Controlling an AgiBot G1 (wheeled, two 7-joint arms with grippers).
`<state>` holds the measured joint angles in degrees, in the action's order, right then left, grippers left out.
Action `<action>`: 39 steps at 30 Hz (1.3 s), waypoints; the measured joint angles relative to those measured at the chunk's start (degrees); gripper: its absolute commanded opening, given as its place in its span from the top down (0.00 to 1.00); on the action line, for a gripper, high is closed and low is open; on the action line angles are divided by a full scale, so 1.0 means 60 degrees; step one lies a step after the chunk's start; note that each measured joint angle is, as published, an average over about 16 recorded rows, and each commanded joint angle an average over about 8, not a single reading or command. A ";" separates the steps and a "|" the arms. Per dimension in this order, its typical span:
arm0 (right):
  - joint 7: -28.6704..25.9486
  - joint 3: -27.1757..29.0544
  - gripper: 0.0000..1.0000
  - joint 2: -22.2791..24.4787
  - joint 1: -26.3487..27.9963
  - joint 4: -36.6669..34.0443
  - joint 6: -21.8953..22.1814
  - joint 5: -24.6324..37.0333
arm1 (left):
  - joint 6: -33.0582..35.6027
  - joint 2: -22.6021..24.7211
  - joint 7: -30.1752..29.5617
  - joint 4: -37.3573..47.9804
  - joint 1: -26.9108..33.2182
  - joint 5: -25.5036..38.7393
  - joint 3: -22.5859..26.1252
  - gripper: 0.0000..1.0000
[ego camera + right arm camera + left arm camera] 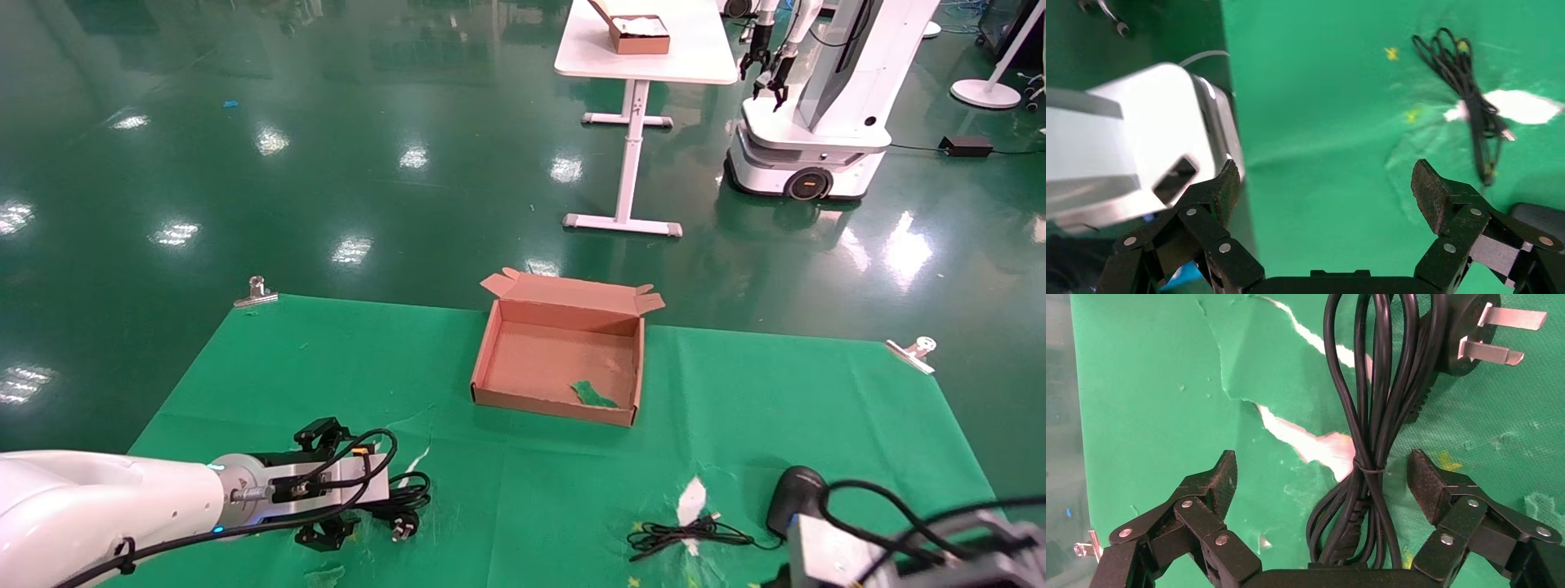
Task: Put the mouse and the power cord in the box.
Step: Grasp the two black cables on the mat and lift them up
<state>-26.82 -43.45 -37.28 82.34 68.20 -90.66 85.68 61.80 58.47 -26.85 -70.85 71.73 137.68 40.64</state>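
Note:
The slack loops spread out at the ends of the mouse's cable bundle, so my right gripper will grab the bundle by its gathered middle [682, 533] [1468, 93] next.
The power cord [1370, 447] lies coiled and tied on the green cloth, its pronged plug [1468, 334] beyond the loops. My left gripper [1322, 478] is open and straddles the cord's tied waist, its fingers [1220, 481] apart from it on both sides; in the head view this gripper [339, 486] is at the front left. The black mouse [797, 488] sits at the front right with its thin bundled cable [686, 535] beside it. My right gripper [1326, 190] hangs open and empty near the mouse [1542, 217]. The brown box [489, 359] stands open mid-table.
A green scrap [592, 396] lies inside the box. The cloth has torn white patches [693, 500]. Metal clips [256, 292] [914, 353] pin its far corners. Beyond the table stand a white desk [645, 61] with another brown box and a second robot [817, 106].

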 measured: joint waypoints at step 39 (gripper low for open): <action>0.1235 -0.2636 0.00 -0.0877 0.1630 -0.2278 0.0191 -0.0444 | -0.0214 0.0123 0.0023 0.0199 -0.0010 0.0351 0.0086 0.00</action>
<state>-19.41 -59.27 -42.54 92.13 54.53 -89.51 83.02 60.52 59.21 -26.71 -69.66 71.67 139.78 41.16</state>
